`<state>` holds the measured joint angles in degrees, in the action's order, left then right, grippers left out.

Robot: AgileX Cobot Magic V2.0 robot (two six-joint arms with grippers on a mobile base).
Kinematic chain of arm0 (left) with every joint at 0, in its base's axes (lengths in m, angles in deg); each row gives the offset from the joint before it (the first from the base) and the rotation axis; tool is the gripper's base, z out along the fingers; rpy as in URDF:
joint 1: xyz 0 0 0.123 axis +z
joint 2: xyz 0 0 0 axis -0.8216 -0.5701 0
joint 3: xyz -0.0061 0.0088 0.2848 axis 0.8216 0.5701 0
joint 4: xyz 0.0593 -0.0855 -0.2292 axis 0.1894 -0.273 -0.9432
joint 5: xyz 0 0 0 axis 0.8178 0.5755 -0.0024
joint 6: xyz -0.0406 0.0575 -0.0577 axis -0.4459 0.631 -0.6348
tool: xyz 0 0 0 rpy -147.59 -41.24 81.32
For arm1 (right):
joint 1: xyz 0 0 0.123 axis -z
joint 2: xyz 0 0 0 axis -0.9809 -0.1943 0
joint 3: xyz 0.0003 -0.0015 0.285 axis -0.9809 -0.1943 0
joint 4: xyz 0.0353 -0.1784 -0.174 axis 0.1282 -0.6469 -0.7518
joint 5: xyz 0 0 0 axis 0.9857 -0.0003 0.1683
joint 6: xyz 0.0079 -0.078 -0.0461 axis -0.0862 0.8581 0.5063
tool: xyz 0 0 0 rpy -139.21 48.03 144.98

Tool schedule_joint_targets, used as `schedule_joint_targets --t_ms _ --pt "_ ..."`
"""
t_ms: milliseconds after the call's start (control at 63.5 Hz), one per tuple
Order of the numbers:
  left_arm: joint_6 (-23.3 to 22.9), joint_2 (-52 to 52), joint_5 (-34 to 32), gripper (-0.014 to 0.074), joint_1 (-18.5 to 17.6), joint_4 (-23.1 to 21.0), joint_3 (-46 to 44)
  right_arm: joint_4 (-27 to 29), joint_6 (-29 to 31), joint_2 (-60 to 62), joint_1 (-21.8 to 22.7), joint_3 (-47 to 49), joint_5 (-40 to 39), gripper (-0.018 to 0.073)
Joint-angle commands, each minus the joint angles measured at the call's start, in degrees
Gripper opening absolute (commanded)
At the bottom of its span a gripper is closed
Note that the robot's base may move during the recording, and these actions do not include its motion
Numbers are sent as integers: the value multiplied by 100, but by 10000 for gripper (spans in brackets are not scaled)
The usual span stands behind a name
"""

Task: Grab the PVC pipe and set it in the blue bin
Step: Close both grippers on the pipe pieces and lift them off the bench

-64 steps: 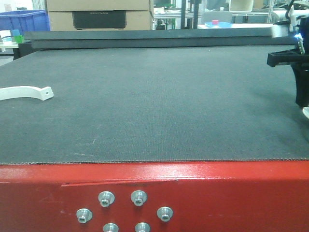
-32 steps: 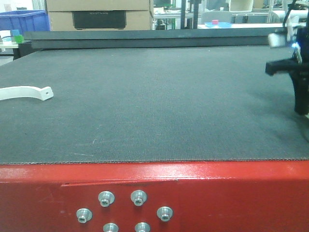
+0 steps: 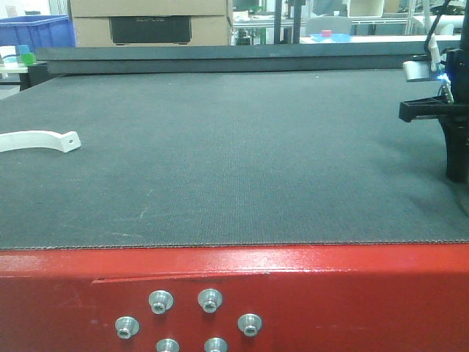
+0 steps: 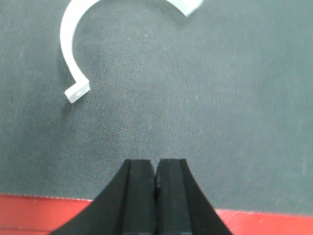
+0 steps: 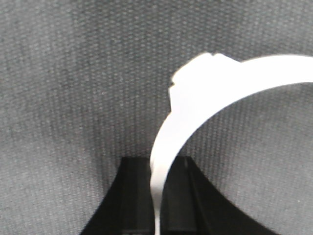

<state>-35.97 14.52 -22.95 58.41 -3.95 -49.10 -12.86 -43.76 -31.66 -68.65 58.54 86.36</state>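
Note:
The white C-shaped part needs to go into the blue bin [image 3: 37,31], so my left gripper should grab the white part's curved body [image 3: 29,138] next.
In the right wrist view my right gripper [image 5: 157,169] is shut on a thin white curved plastic strip [image 5: 195,98], which arcs up and to the right above the dark mat. The front view shows only the right arm [image 3: 454,139] at the right edge; the held piece is hidden there. A second white curved piece [image 3: 40,141] lies on the mat at the left, and the left wrist view shows this curved piece [image 4: 68,46] ahead of my left gripper [image 4: 155,169]. That gripper is shut with nothing in it, over the mat's front edge. The blue bin [image 3: 37,31] stands at the far left.
A dark mat [image 3: 234,154] covers the table, with a red front panel [image 3: 330,293] below. A raised black ledge [image 3: 220,57] runs along the far side. Cardboard boxes [image 3: 150,22] stand behind it.
The right arm has shifted slightly left and lower in the front view. The white bit seen under it a second ago no longer shows. The piece on the left has not moved.

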Motion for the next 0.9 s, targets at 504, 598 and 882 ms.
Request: schedule_joint_targets --t_ms 504,598,882 --pt "1520 -2701 1511 -20 1015 435 -2575 -54 21 1052 -954 283 123 -167" --pt "1520 -3173 1433 127 1015 404 -2893 -54 21 1052 -1100 283 75 -167" --pt "1509 -4292 880 285 1015 352 -3186 88 21 1052 -1158 283 53 -167"
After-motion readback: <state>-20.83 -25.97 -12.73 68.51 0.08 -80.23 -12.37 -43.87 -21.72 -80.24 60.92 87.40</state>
